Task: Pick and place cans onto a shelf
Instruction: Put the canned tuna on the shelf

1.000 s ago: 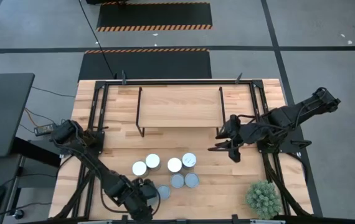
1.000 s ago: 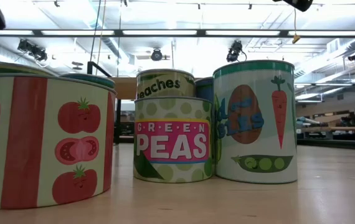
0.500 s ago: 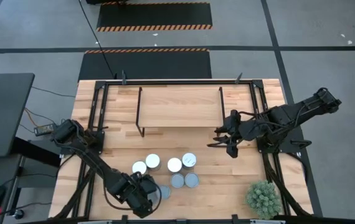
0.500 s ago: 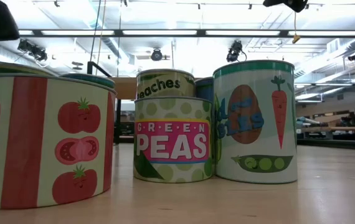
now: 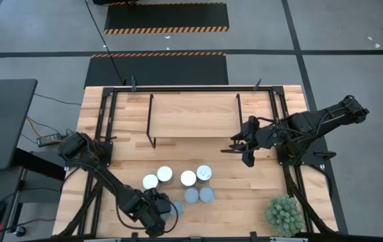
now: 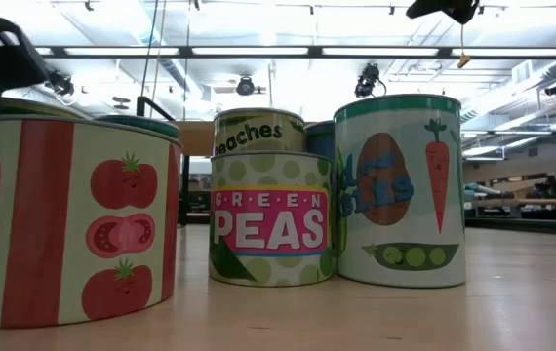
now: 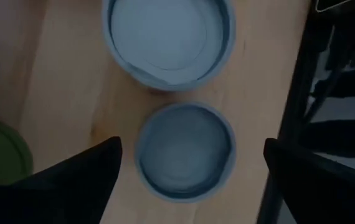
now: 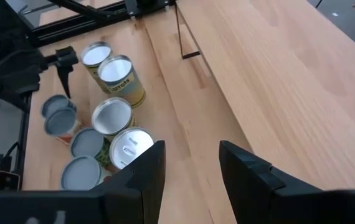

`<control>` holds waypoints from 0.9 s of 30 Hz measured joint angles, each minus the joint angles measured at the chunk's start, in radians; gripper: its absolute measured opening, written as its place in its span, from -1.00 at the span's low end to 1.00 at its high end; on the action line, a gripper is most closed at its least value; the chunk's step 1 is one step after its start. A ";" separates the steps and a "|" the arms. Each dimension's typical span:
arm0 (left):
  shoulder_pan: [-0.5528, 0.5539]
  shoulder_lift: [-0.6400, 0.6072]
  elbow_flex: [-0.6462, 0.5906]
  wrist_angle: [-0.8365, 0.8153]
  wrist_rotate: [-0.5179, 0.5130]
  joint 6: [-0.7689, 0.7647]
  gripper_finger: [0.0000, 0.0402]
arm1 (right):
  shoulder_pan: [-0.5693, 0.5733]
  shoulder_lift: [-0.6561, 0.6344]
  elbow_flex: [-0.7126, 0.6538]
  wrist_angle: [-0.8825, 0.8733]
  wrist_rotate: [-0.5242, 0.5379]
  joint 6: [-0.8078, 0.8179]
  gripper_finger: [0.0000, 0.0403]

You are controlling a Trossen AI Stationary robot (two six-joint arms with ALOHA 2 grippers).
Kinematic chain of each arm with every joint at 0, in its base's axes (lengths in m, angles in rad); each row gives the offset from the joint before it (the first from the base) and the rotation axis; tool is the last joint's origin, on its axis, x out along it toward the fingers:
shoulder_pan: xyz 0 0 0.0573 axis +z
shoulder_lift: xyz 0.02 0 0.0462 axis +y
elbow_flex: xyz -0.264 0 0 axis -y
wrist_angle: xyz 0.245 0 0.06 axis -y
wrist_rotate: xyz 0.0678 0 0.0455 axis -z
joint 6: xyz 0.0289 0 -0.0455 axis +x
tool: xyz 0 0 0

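My left gripper should lower first and then close on the can, because my fingers stop above the blue-grey can top [image 5: 177,206], with wood showing between them.
Several small cans stand in a cluster near the table's front: whitish tops [image 5: 164,175] behind, blue-grey tops [image 5: 207,195] in front. My left gripper [image 5: 158,214] is open above the front-left cans. In the left wrist view [image 7: 193,149] its fingers stand either side of a blue-grey can top [image 7: 185,152], apart from it. In the low view it [image 6: 5,49] shows dark above the tomato can [image 6: 73,219]. My right gripper [image 5: 237,148] is open and empty by the right end of the light-wood shelf [image 5: 193,114], and its wrist view [image 8: 192,152] looks over the cans [image 8: 112,115].
A green spiky potted plant [image 5: 284,214] stands at the front right corner. Black frame rails [image 5: 104,128] run along the table's left, right and far sides. The shelf board [image 8: 277,62] is bare. Bare tabletop [image 5: 245,185] lies between the cans and the plant.
My left gripper has come down over the front-left cans, entering the low view from the upper left, and edged toward the table's right. My right gripper has moved toward the far edge, closer to the shelf's right end.
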 joint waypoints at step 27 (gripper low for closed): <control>-0.016 0.044 0.000 0.027 -0.025 0.045 0.98 | 0.000 0.001 0.000 0.000 -0.003 0.023 -0.22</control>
